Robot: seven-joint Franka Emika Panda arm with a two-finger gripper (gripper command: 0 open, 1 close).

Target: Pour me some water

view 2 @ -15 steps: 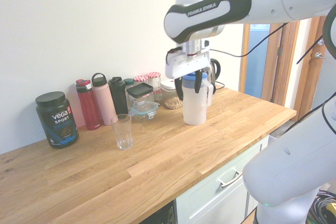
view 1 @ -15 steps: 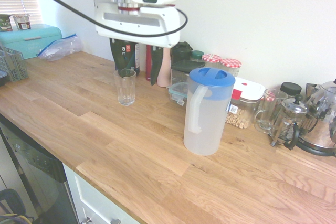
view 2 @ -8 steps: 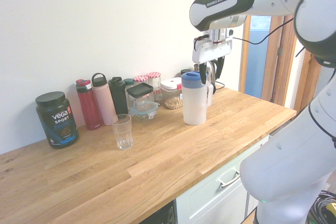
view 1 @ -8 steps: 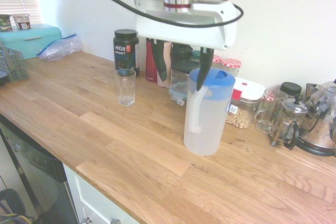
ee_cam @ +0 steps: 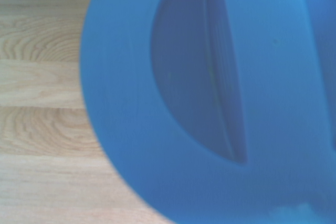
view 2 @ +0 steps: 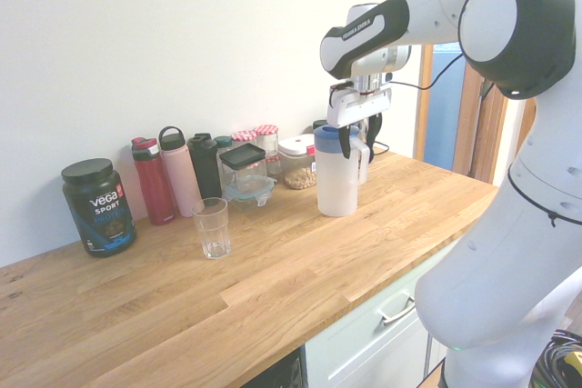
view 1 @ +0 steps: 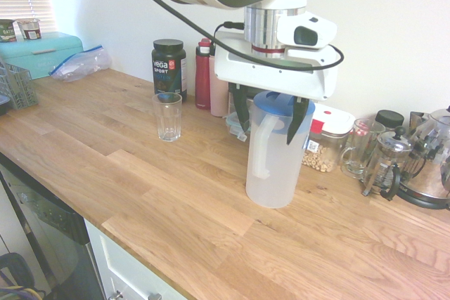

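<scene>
The pitcher's frosted body (view 2: 336,181) is wider than my open fingers, so my gripper will next pick up the pitcher by its slim side handle to pour.
A tall frosted-white pitcher (view 1: 273,163) with a blue lid (view 1: 283,105) and a side handle stands on the wooden counter (view 1: 126,173). No water shows through its cloudy wall. My gripper (view 1: 270,119) hangs open right over the pitcher, one finger down each side of the handle, holding nothing. The second exterior view shows the gripper (view 2: 357,137) around the top of the pitcher's handle. An empty clear glass (view 1: 167,116) stands apart on the counter, also seen as the glass (view 2: 211,227). The blue lid (ee_cam: 210,98) fills the wrist view.
Along the wall stand a black Vega tub (view 1: 169,67), drink bottles (view 1: 203,75), jars, a lidded box of chickpeas (view 1: 325,147), a glass mug (view 1: 361,147), a French press (view 1: 385,163) and a kettle (view 1: 432,159). A teal bread box (view 1: 39,53) sits far off.
The arm has swung over to the pitcher and come down a little, so the open fingers now straddle the handle. Pitcher and glass have not moved.
</scene>
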